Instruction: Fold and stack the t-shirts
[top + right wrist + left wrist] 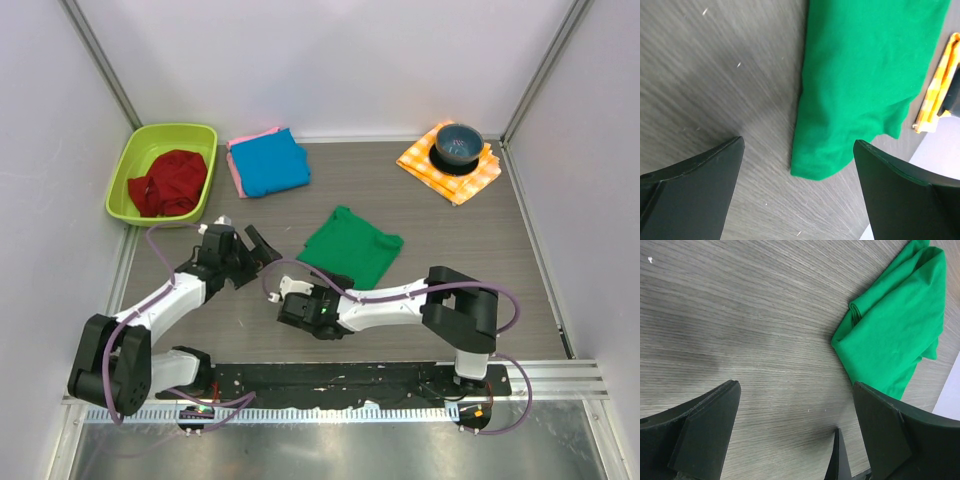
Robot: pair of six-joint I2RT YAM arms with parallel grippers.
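Note:
The green t-shirt will be grabbed partway along its near edge once my right gripper reaches it. The shirt's other side then stays free for my left gripper, for folding.
A green t-shirt (352, 245) lies folded flat on the table's middle, also seen in the left wrist view (895, 325) and the right wrist view (865, 65). A folded blue t-shirt (270, 162) rests on a pink one (236, 172) at the back left. My left gripper (250, 240) (795, 390) stands open over bare table, left of the green shirt, holding nothing. My right gripper (302, 292) (799, 145) is open too, low over the table. The green shirt's near corner lies just ahead between its fingers, untouched.
A lime-green basin (128, 160) holding a red cloth (168, 182) sits at the back left. An orange-and-white checked cloth (476, 176) (935, 95) with a dark bowl (458, 143) on it lies at the back right. White walls enclose the table.

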